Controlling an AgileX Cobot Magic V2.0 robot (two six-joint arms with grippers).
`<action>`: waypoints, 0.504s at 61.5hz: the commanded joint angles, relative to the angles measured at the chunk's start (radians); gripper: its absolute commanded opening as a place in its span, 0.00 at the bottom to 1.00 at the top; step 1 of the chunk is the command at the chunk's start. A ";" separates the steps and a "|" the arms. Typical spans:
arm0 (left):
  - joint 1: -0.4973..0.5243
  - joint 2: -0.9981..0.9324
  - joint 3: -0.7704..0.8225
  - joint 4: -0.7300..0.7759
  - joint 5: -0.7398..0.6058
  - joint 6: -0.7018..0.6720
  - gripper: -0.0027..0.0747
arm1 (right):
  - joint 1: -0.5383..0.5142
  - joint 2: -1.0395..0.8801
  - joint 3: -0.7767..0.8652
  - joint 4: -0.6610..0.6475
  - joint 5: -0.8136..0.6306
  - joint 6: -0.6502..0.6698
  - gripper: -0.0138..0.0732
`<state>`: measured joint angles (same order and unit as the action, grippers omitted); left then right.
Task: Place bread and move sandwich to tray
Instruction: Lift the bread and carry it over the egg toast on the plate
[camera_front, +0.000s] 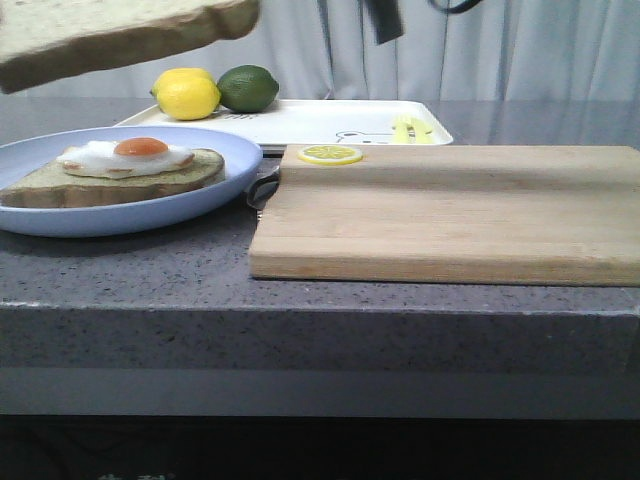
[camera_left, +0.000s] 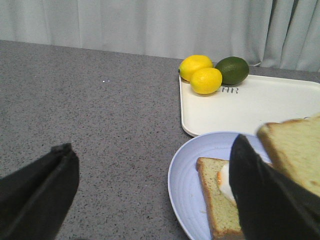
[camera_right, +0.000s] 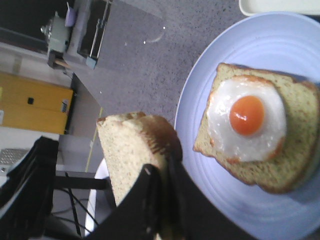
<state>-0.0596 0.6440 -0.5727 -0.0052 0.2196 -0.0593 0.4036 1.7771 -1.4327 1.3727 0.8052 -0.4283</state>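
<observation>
In the front view the bread slice hangs above the fried egg (camera_front: 130, 155) on the plate, so my right gripper should keep holding the bread slice for now and lower it about 7 cm first, then let go.
A plain slice of bread (camera_right: 131, 150) hangs in the air, with my right gripper (camera_right: 162, 192) shut on its edge. The front view shows this bread (camera_front: 120, 35) at the top left, above the pale blue plate (camera_front: 130, 215). On the plate lies the sandwich's lower slice with a fried egg (camera_front: 130, 155) on top, uncovered. My left gripper (camera_left: 150, 145) is open over the bare counter beside the plate (camera_left: 187, 175), and its right finger (camera_left: 262, 195) hides part of the egg slice (camera_left: 215, 200). The white tray (camera_front: 330, 122) lies behind the plate.
Two lemons (camera_front: 187, 95) and a lime (camera_front: 248, 88) sit on the tray's far left corner. A light wooden cutting board (camera_front: 450, 215) with a lemon slice (camera_front: 331, 154) fills the right side. A dark utensil (camera_front: 262, 188) lies between plate and board.
</observation>
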 joint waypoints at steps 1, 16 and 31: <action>0.001 0.007 -0.039 -0.006 -0.077 -0.005 0.81 | 0.023 0.003 -0.031 0.152 -0.114 -0.045 0.09; 0.001 0.007 -0.039 -0.006 -0.077 -0.005 0.81 | 0.031 0.103 -0.031 0.228 -0.141 -0.055 0.09; 0.001 0.007 -0.039 -0.006 -0.077 -0.005 0.81 | 0.031 0.116 -0.031 0.202 -0.127 -0.055 0.25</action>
<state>-0.0596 0.6440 -0.5727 -0.0052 0.2196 -0.0593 0.4348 1.9503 -1.4327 1.5376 0.6389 -0.4694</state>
